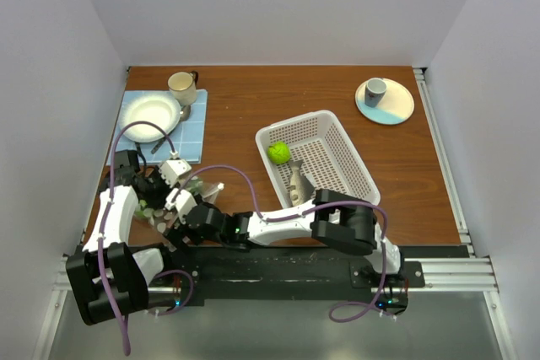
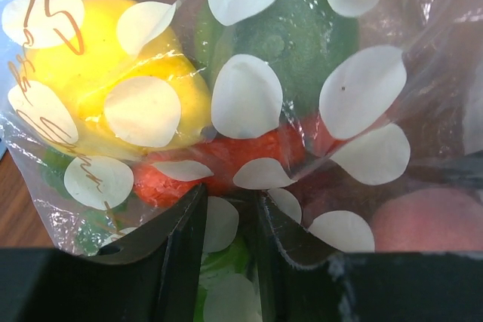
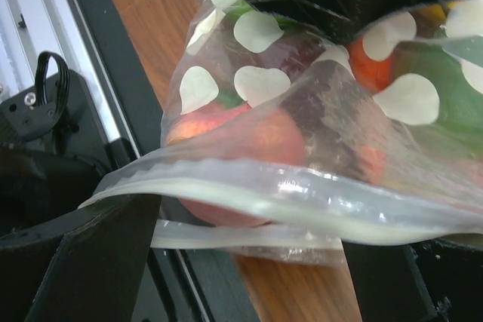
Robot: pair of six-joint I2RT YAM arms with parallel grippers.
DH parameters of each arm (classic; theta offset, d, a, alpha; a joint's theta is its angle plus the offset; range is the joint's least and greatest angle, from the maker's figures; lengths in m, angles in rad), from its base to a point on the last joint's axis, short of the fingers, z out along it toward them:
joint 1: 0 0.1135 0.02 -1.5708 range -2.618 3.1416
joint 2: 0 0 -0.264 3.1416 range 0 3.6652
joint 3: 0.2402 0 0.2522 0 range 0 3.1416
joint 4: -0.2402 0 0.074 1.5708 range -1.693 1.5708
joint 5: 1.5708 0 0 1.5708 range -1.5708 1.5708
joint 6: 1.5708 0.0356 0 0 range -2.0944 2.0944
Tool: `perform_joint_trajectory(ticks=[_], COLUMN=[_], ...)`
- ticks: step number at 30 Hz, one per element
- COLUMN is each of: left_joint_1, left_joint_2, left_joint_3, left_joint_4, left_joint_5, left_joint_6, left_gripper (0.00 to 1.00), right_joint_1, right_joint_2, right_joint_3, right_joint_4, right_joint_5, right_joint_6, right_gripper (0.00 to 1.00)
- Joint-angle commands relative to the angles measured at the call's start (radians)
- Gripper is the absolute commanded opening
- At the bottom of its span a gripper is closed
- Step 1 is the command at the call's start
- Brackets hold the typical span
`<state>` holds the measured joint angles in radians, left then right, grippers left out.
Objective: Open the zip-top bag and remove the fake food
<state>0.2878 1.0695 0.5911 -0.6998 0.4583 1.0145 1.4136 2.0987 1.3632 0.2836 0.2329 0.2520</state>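
Note:
The red-pink fruit (image 2: 426,220) has to come out through the bag's opening, so my right gripper should next grab it by its end that faces the parted sides of the bag's zip.
The zip-top bag (image 2: 249,96) is clear with white oval dots and lies at the near left of the table (image 1: 154,211), mostly hidden under both grippers. My left gripper (image 2: 230,197) is shut on a fold of the bag. Inside I see a yellow fruit (image 2: 98,73), a green fruit (image 2: 298,35), an orange-red carrot piece (image 2: 226,156) and a red-pink fruit (image 2: 426,220). My right gripper (image 3: 249,239) is open, and the bag's white zip strip (image 3: 302,201) lies across between its fingers. The two strips stand apart, with the red-pink fruit (image 3: 241,137) just behind them.
A white perforated basket (image 1: 337,137) in the table's middle holds a green fruit (image 1: 279,153) and a grey fish piece (image 1: 297,185). A white bowl (image 1: 152,114) on a blue mat and a cup (image 1: 182,86) stand at back left. A plate with a grey cup (image 1: 384,99) stands at back right.

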Motion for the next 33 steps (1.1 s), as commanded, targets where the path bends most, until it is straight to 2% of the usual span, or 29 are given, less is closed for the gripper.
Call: perform_joint_trajectory(ticks=[1,6,8,9,11,12,15,19,23,27,31,33], left_joint_1=[0.007,0.007,0.008,0.008,0.007,0.007,0.008,0.008,0.008,0.008,0.008,0.007], left_joint_2=[-0.002,-0.006,-0.009,-0.011,-0.011,-0.011,-0.011,0.001,0.009,0.010,0.014,0.014], left_joint_3=[0.032,0.039,0.039,0.039,0.038,0.038,0.039,0.046,0.046,0.039,0.029,0.024], left_joint_4=[-0.006,-0.017,-0.021,-0.023,-0.024,-0.024,-0.024,-0.026,-0.021,-0.017,-0.006,-0.003], left_joint_5=[0.002,-0.001,-0.003,-0.004,-0.006,-0.006,-0.006,0.008,0.016,0.017,0.017,0.017], left_joint_6=[0.015,0.016,0.018,0.019,0.022,0.021,0.021,0.018,0.009,0.007,0.004,0.006], left_gripper=[0.36,0.36,0.36,0.36,0.36,0.36,0.36,0.36,0.36,0.36,0.36,0.36], right_joint_1=[0.004,0.002,0.001,-0.004,-0.011,-0.022,-0.057,-0.113,-0.159,-0.173,-0.173,-0.176], right_joint_2=[0.052,0.110,0.116,0.113,0.097,0.087,0.023,-0.078,-0.170,-0.250,-0.405,-0.459], right_joint_3=[0.095,0.142,0.134,0.125,0.085,0.070,-0.010,-0.157,-0.233,-0.272,-0.321,-0.332], right_joint_4=[0.048,0.022,0.029,0.038,0.069,0.077,0.112,0.155,0.164,0.141,0.102,0.030], right_joint_5=[-0.023,-0.009,-0.007,-0.006,0.002,0.011,0.040,0.082,0.103,0.158,0.187,0.218], right_joint_6=[-0.019,-0.017,-0.010,0.000,0.013,0.027,0.050,0.076,0.079,0.038,0.001,-0.029], right_gripper=[0.99,0.99,0.94,0.86,0.76,0.68,0.56,0.51,0.45,0.44,0.44,0.44])
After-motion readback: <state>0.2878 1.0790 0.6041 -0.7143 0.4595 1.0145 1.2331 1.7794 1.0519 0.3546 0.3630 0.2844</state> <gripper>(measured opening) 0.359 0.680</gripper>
